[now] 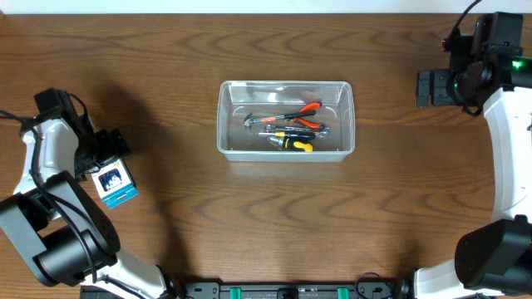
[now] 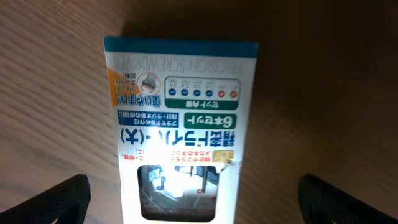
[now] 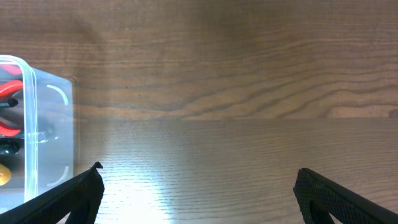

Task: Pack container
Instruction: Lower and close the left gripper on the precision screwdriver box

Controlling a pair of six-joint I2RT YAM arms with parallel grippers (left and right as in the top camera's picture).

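Note:
My left gripper's fingers are above the packet (image 1: 114, 183) (image 2: 181, 163) between them, so it is too early to close. The gripper lowers next.
The clear plastic container (image 1: 286, 120) sits at the table's middle and holds red-handled pliers (image 1: 301, 110), a yellow-and-black screwdriver (image 1: 291, 143) and other hand tools. Its right wall shows at the left edge of the right wrist view (image 3: 37, 137). A blue-and-white card packet (image 1: 114, 183) lies flat at the far left; it fills the left wrist view (image 2: 180, 130). My left gripper (image 2: 193, 205) is open, its fingers either side of the packet's near end, not touching it. My right gripper (image 3: 199, 196) is open and empty, far right of the container.
The dark wood table (image 1: 274, 224) runs under everything. The left arm's body (image 1: 50, 158) stands at the left edge, the right arm's (image 1: 499, 100) at the right edge. A black rail (image 1: 291, 291) lines the front edge.

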